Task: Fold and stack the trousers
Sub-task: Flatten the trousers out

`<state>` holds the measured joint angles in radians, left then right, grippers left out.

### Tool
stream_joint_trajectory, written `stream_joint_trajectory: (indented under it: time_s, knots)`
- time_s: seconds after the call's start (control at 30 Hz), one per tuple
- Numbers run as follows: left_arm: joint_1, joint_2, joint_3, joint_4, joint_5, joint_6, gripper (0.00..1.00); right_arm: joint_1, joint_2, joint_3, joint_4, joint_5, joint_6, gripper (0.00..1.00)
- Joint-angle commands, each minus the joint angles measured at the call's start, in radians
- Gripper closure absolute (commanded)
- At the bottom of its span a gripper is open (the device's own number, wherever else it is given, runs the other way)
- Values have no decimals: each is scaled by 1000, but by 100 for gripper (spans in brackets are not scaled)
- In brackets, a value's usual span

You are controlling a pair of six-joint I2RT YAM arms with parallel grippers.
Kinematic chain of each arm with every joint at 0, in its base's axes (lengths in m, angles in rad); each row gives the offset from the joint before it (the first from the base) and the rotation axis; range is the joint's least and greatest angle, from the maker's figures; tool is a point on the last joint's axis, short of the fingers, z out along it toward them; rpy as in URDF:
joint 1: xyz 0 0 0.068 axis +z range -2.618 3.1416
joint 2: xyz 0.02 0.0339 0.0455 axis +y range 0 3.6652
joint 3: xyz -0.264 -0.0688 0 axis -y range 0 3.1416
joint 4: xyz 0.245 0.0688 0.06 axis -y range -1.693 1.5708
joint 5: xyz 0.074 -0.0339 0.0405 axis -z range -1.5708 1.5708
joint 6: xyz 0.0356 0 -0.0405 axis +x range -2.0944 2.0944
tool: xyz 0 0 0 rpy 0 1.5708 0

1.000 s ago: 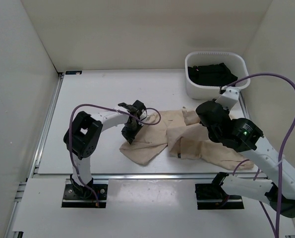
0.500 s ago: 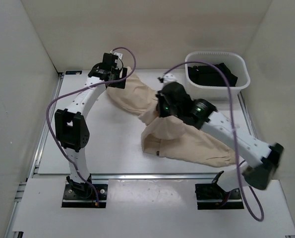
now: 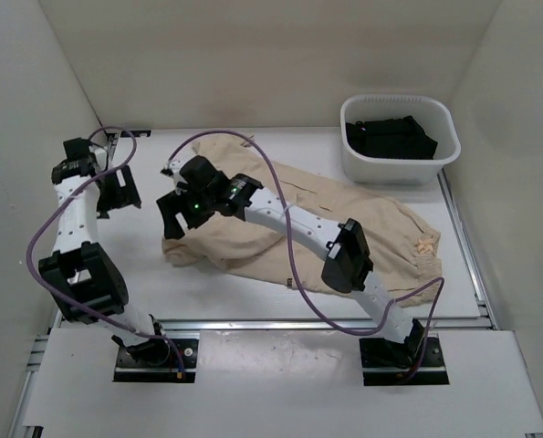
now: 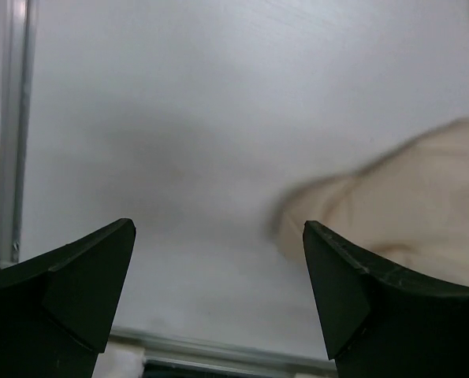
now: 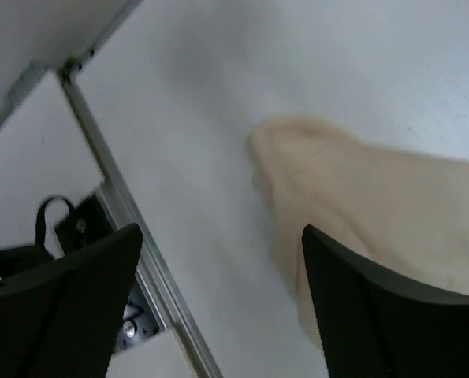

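My left gripper is due to pick up the beige trousers (image 3: 381,219) next, by the tip of the trousers' bunched end (image 3: 174,252), to stretch the trousers flat for folding.
The beige trousers (image 3: 381,219) lie spread out across the middle and right of the table, one end bunched near the front left. My right gripper (image 3: 171,224) hovers open over that bunched end. In the right wrist view the cloth (image 5: 376,197) lies past the right finger, and nothing sits in the right gripper (image 5: 222,236). My left gripper (image 3: 118,196) stands open near the table's left edge, apart from the cloth. In the left wrist view only bare table shows in the left gripper (image 4: 218,236), with the trousers (image 4: 407,189) off to the right.
A white bin (image 3: 349,164) holding dark clothes stands at the back right. A metal rail (image 4: 5,157) runs along the table's left edge, and the rail (image 5: 139,260) also shows in the right wrist view. The right arm's purple cable (image 3: 289,246) trails over the trousers.
Both grippers have opened and let go of the trousers, which now lie spread flat. The left gripper swung from the back to the left edge; the right gripper moved left across the cloth.
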<state>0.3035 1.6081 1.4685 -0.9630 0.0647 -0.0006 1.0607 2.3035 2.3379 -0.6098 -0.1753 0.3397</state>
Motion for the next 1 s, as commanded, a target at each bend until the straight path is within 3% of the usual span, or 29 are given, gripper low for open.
stream_joint_trajectory:
  time_s: [0.0,0.1,0.17,0.2,0.23,0.27,0.3,0.37,0.43,0.47,0.53,0.63,0.73,0.93,0.97]
  knots:
    - [43,-50,-98,-68,116,1,0,24,-16,98,-103,-152,-39,11]
    - [66,-62,-189,-118,133,1,0,13,-238,-177,-96,44,-48,8]
    - [66,-62,-249,-147,153,1,0,-22,-446,-350,-96,214,63,4]
    - [66,-71,-270,-157,162,1,0,-39,-513,-511,-131,413,128,4]
    - [56,-71,-296,-157,175,1,0,-85,-576,-584,-180,515,215,3]
    - [31,-83,-319,-157,175,1,0,-118,-692,-654,-247,592,421,3]
    - [19,-95,-364,-157,184,1,0,-160,-749,-796,-403,646,534,3]
    - [-7,-108,-399,-109,184,1,0,-295,-929,-967,-505,689,789,2]
    - [-20,-117,-442,-76,202,1,0,-403,-1063,-1241,-481,654,878,2]
    - [-33,-117,-459,-57,202,1,0,-436,-1189,-1320,-461,634,950,2]
    - [-105,-126,-514,15,136,1,0,-527,-1292,-1496,-470,622,1030,2]
    - [-200,-151,-553,137,75,1,0,-620,-1461,-1615,-543,663,1130,2]
    - [-239,-125,-544,216,17,1,0,-657,-1521,-1678,-576,712,1188,2]
    - [-277,-22,-522,290,-19,1,0,-668,-1463,-1733,-542,773,1219,2]
    - [-291,-10,-513,290,-19,1,8,-679,-1445,-1746,-524,792,1219,2]
